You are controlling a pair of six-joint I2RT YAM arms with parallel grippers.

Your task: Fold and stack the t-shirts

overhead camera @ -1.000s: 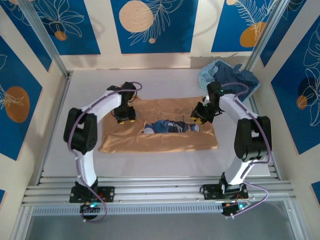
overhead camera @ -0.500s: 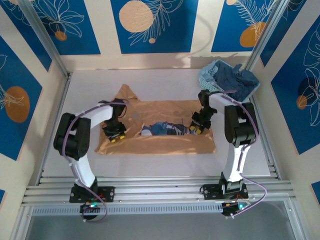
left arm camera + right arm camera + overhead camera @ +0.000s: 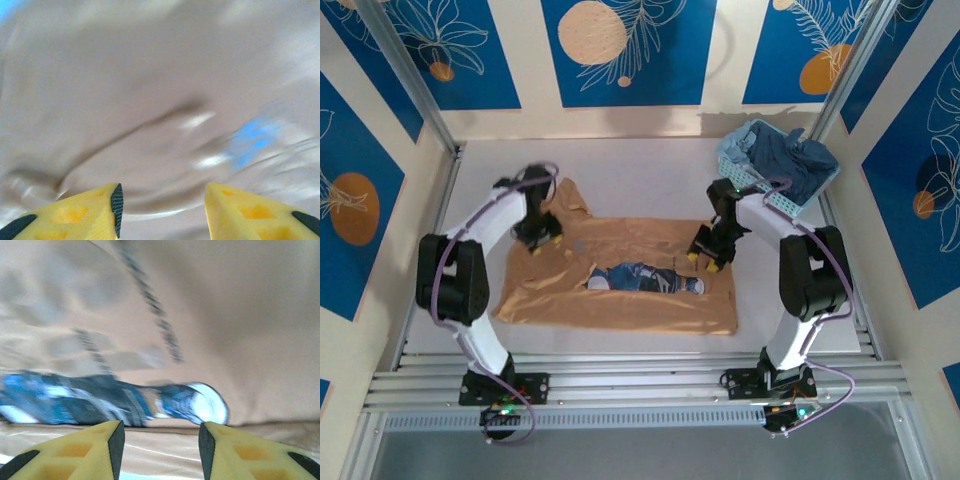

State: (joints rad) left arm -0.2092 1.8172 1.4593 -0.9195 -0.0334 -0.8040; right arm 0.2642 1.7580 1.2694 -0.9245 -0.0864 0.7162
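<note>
Next, my left gripper needs to grab the tan-orange t-shirt's outstretched back sleeve [image 3: 569, 198] to fold the t-shirt's back side over the print [image 3: 645, 278].
The tan-orange t-shirt [image 3: 620, 305] lies spread on the table, its blue-and-white figure print [image 3: 645, 278] showing in a fold along the middle. A sleeve [image 3: 572, 195] sticks out at the back left. My left gripper [image 3: 542, 242] hovers over the shirt's left back part, jaws open with nothing between them [image 3: 162, 200]; below it is blurred tan cloth [image 3: 125, 100]. My right gripper [image 3: 705, 260] stands open just right of the print [image 3: 100, 395], over the tan cloth [image 3: 225, 315], holding nothing [image 3: 161, 435]. The dusty dark blue t-shirt [image 3: 790, 155] is heaped in the basket.
The light-blue lattice basket [image 3: 782, 201] stands at the back right corner, close behind the right arm. Bare white table lies behind the shirt and along its left side. Metal rails [image 3: 640, 385] run along the near edge.
Both grippers have opened and no longer pinch the cloth. The tan shirt has slid left and nearer. The left gripper has moved back and left; the right gripper has shifted and come lower.
</note>
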